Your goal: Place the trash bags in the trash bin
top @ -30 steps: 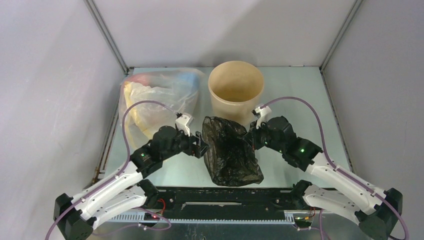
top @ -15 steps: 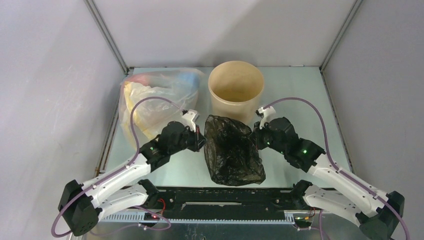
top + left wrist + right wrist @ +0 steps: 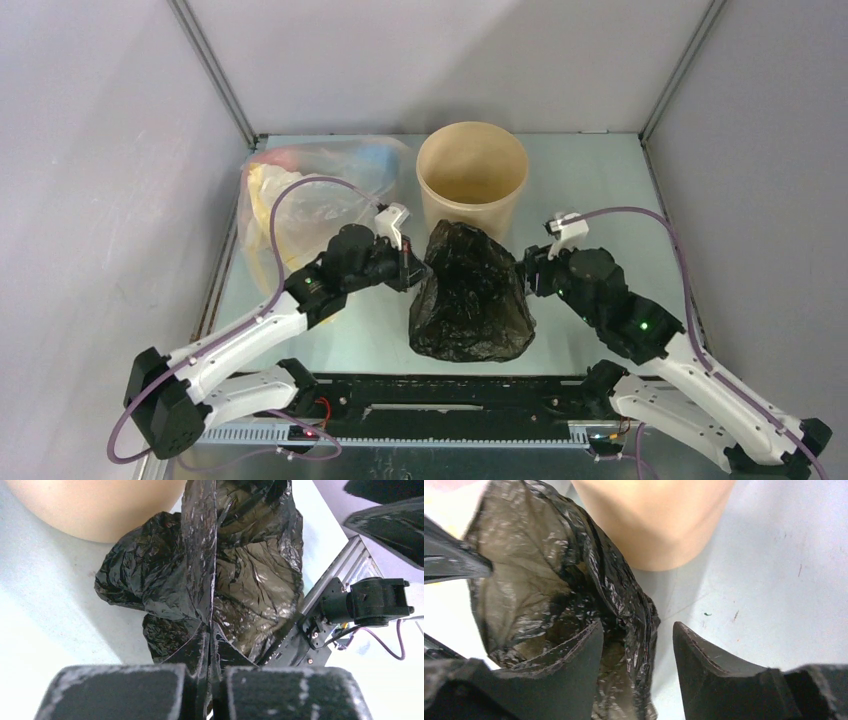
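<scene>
The right gripper reaches closed into the black bag (image 3: 514, 270) next to spread it from inside, as the bag is still crumpled and needs opening up before it goes into the bin (image 3: 450, 212).
The black crinkled trash bag (image 3: 470, 295) lies bunched on the table just in front of the tan trash bin (image 3: 450, 212). My left gripper (image 3: 410, 268) is at the bag's left edge, shut on a fold of the plastic; in the left wrist view the gripper (image 3: 209, 645) pinches a taut black sheet of the bag (image 3: 250, 580) below the bin (image 3: 100, 510). My right gripper (image 3: 525, 272) stands at the bag's right side, open. In the right wrist view its gripper (image 3: 636, 630) has a loose edge of the bag (image 3: 524, 580) hanging between the spread fingers, with the bin (image 3: 659, 525) beyond.
A translucent clear bag (image 3: 310, 190) with yellow, red and blue tints lies at the back left, beside the bin. Grey walls close in the table on three sides. A black rail (image 3: 450, 390) runs along the near edge between the arm bases.
My left gripper has shut on the bag's left edge and moved toward the bin. My right gripper has opened, let go of the bag and drawn back to the right.
</scene>
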Motion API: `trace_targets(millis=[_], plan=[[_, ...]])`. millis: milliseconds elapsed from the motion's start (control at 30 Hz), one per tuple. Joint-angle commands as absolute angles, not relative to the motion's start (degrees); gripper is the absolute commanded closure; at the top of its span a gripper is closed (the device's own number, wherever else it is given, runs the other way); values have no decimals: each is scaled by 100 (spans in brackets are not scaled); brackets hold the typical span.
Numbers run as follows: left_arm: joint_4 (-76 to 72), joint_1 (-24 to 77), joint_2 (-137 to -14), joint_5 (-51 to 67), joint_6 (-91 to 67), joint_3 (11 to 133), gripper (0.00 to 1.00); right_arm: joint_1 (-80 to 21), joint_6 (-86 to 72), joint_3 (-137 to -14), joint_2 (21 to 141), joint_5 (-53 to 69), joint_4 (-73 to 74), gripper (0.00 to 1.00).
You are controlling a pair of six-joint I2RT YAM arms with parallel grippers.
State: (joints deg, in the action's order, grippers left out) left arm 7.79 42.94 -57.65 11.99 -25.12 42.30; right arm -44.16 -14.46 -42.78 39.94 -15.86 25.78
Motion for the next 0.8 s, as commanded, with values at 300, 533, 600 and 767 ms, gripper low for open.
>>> trace_targets(millis=[300, 533, 600, 767], plan=[[658, 4263, -6196, 1611, -2856, 4683, 100, -6242, -856, -3939, 3702, -2166, 1662, 73], [655, 4257, -6152, 1828, -3028, 4750, 100, -7224, -331, -3757, 5097, -3076, 317, 100], [659, 4258, -6144, 1854, -3050, 4761, 100, -7302, -172, -3648, 5465, -3079, -250, 100], [716, 4256, -6152, 1875, -3056, 4798, 100, -7276, -48, -3338, 6186, -3205, -1275, 100]])
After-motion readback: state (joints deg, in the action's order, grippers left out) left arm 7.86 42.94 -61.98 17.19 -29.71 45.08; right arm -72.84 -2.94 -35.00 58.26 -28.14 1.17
